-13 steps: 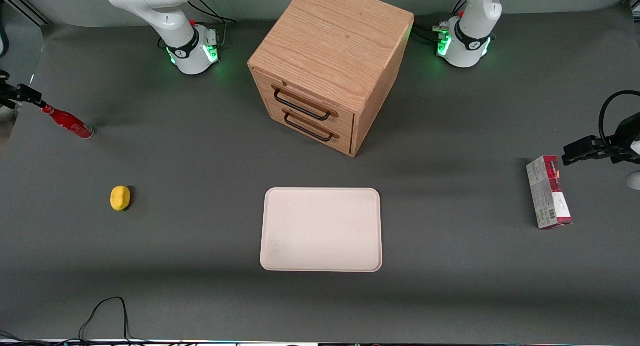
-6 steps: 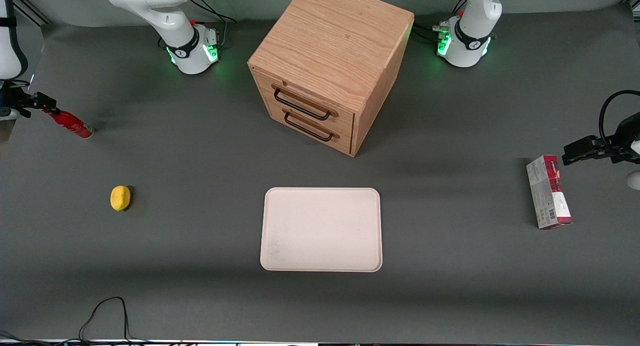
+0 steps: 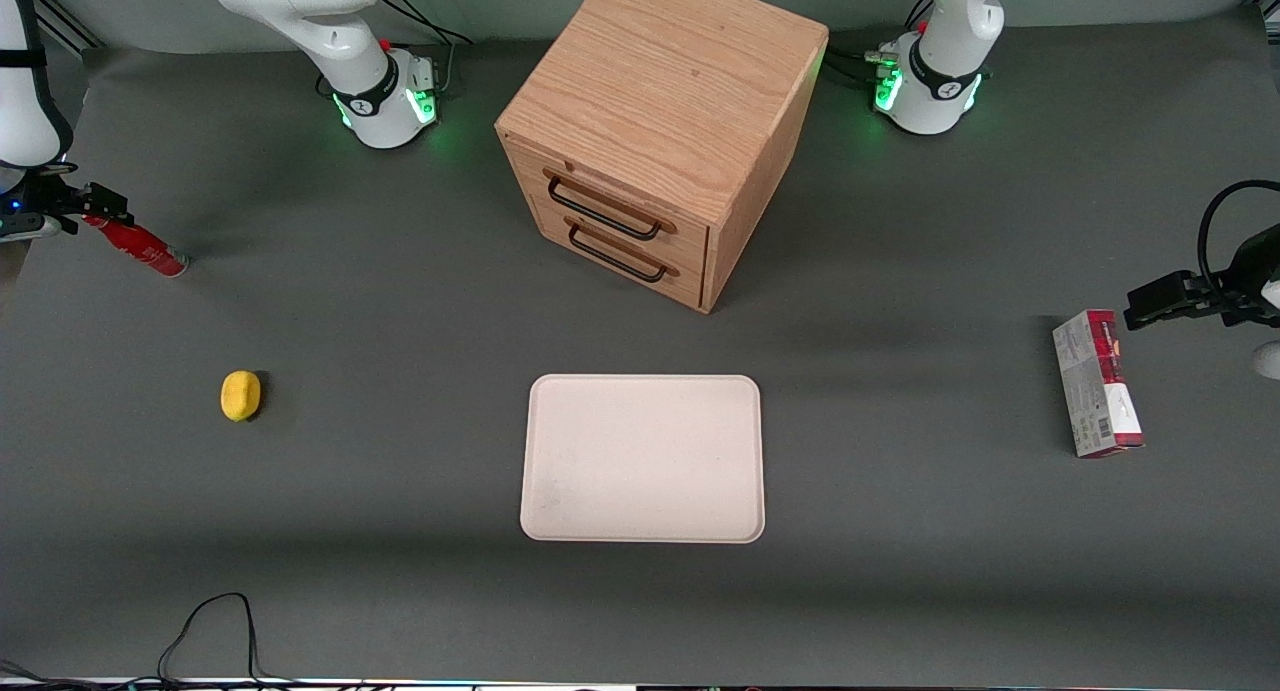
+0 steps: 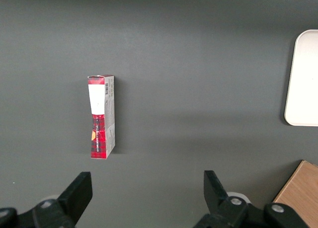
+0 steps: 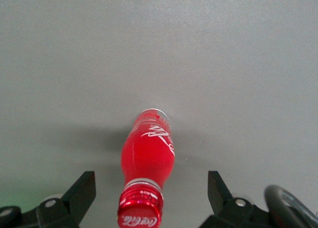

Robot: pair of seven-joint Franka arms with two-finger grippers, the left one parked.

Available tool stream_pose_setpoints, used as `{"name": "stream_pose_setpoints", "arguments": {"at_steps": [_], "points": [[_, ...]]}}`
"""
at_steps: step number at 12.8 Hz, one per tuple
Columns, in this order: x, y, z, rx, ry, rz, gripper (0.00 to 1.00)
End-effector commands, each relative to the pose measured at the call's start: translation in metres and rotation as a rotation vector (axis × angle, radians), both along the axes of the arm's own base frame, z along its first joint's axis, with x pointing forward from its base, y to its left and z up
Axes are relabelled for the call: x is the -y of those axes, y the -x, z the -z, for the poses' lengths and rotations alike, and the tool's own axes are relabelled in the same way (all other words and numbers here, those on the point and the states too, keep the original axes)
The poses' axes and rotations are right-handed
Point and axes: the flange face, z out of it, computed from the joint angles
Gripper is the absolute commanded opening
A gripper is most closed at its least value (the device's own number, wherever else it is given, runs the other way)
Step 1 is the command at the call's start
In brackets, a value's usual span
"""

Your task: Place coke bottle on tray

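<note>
I should next grab the coke bottle by its capped neck (image 5: 140, 200) with my right gripper, so I can place it on the tray.
The coke bottle (image 3: 145, 248) (image 5: 148, 153), slim and all red with white lettering, stands on the grey table toward the working arm's end. My right gripper (image 3: 103, 214) (image 5: 149, 184) is over its top, open, with one black finger on each side of the red cap and neck, and a gap on both sides. The cap is partly hidden by the gripper in the front view. The pale cream tray (image 3: 642, 458) (image 4: 303, 79) lies flat near the table's middle, nearer the front camera than the bottle, with nothing on it.
A wooden cabinet (image 3: 660, 131) with two drawers stands above the tray in the front view. A yellow lemon (image 3: 240, 395) lies between bottle and tray, nearer the camera. A red-and-grey carton (image 3: 1097, 383) (image 4: 102, 116) lies toward the parked arm's end.
My right gripper has shifted toward the bottle and now covers its cap; more of the arm shows at the frame's edge. The bottle has stayed in place.
</note>
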Motion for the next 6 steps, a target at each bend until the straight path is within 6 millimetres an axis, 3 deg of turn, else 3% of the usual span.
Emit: {"name": "stream_pose_setpoints", "arguments": {"at_steps": [1,6], "points": [[0.0,0.0002,-0.0019,0.029,-0.013,-0.018,1.0],[-0.0043,-0.0084,-0.0086,0.047,-0.008,-0.033,1.0]]}}
